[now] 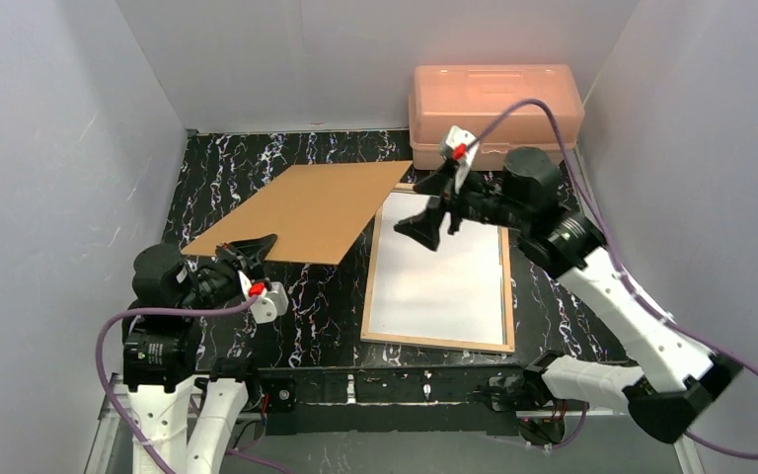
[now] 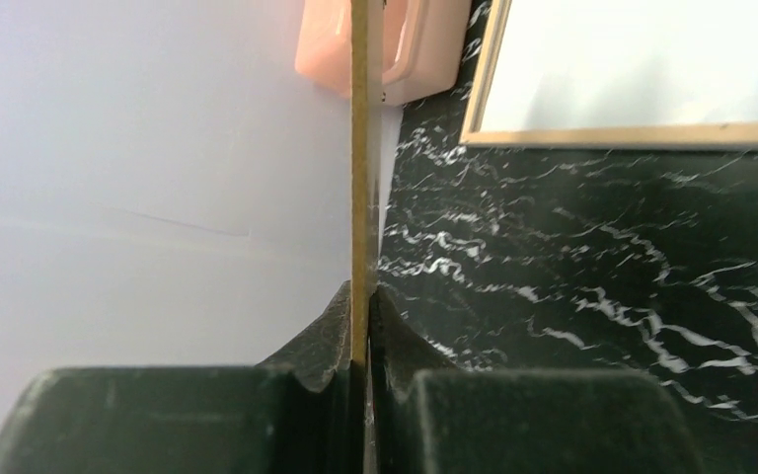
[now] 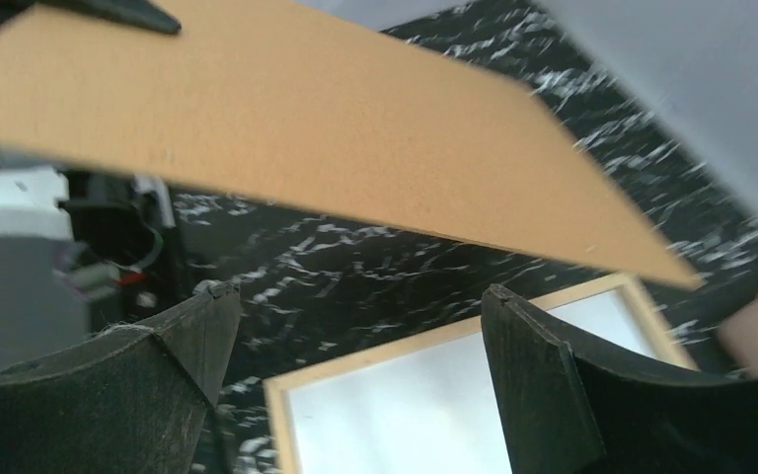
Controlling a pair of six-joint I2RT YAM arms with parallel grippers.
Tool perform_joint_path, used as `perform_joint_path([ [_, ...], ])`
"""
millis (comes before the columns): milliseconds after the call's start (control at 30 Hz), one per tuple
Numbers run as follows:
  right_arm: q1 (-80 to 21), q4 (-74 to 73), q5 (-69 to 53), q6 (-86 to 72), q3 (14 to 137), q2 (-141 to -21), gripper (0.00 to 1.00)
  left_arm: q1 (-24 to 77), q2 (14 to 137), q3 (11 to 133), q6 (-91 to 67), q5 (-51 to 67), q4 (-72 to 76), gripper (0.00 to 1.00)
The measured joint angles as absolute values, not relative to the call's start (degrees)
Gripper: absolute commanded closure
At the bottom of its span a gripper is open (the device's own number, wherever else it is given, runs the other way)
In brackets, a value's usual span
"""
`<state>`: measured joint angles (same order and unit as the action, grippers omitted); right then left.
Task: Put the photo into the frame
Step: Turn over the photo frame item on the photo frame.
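The right gripper grabs the backing board's edge opposite my left gripper next, which leaves the board's other edge free to enter the frame.
The frame (image 1: 367,296) lies flat at centre right, its light wood back border up around a white sheet (image 1: 441,281). The photo's dark printed side shows in no view; I cannot tell whether the white sheet is its back. My left gripper (image 1: 257,249) is shut on the near edge of the brown backing board (image 1: 306,207) and holds it lifted left of the frame. The left wrist view shows the board edge-on (image 2: 359,148) between the closed jaws (image 2: 365,296). My right gripper (image 1: 432,209) is open and empty above the frame's far left corner (image 3: 375,360).
A pink plastic box (image 1: 493,104) stands at the back right, close behind the frame. White walls close in both sides and the back. The table (image 1: 296,306) is black marble-patterned. The board (image 3: 306,128) hangs just ahead of the right gripper (image 3: 355,296).
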<state>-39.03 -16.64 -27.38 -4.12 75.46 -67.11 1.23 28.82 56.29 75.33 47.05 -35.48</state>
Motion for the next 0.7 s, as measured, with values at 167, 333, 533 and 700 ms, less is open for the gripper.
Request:
perform_joint_path([
  [167, -39.1, -17.1, -28.8, 12.9, 73.3, -60.9, 0.01, 1.2, 32.9, 65.4, 72.4, 51.0, -44.2, 1.00],
  [333, -40.1, -19.8, -32.6, 23.7, 75.5, -65.4, 0.06, 1.2, 34.1, 71.3, 72.2, 54.4, -53.4, 1.00],
  [533, -43.2, -23.3, -34.5, 29.7, 75.5, -67.8, 0.13, 1.2, 34.2, 74.3, 72.1, 56.4, -58.8, 1.00],
  [700, -45.1, -22.3, -34.9, 30.8, 75.1, -67.0, 0.29, 1.2, 34.5, 74.6, 71.7, 56.8, -60.5, 1.00],
])
